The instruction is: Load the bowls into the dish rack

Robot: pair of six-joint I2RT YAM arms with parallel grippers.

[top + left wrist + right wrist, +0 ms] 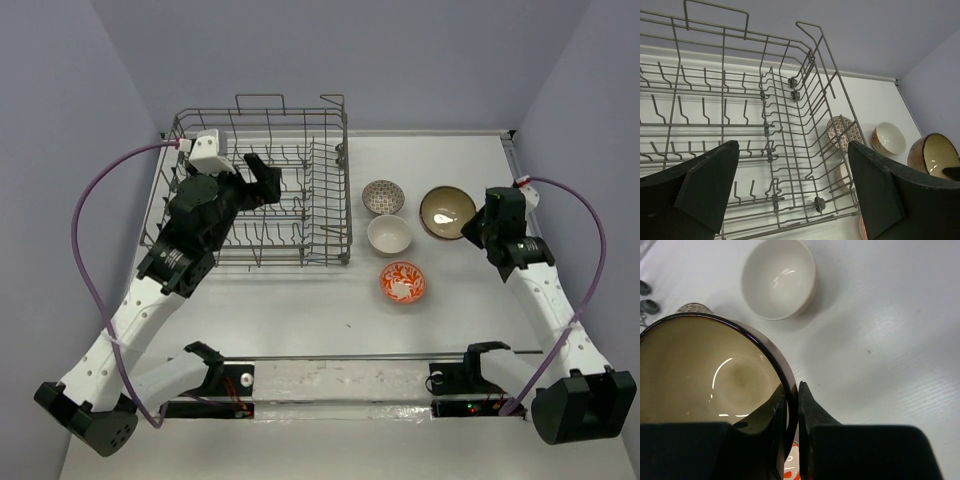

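Next, my left gripper grabs the brown bowl by the free part of its dark rim (422, 211) (924, 154), to load the bowl into the dish rack.
The grey wire dish rack (300, 130) stands at the far left, and I see no bowl in it. My left gripper (264, 178) is open and empty above the rack's floor (705, 107). My right gripper (472, 226) is shut on the rim of the brown bowl (447, 210), whose tan inside fills much of the left half of the right wrist view (705, 370). The grey-patterned bowl (383, 197), a white bowl (389, 235) and the orange-red bowl (402, 282) sit on the table right of the rack. The left wrist view shows the patterned bowl (844, 133) and a pale bowl (888, 138).
The rack's raised right wall (340, 190) stands between the bowls and the rack floor. Upright tines (745, 111) line the floor. A white bowl (779, 285) lies beyond the held one. The back wall and the right side wall are close.
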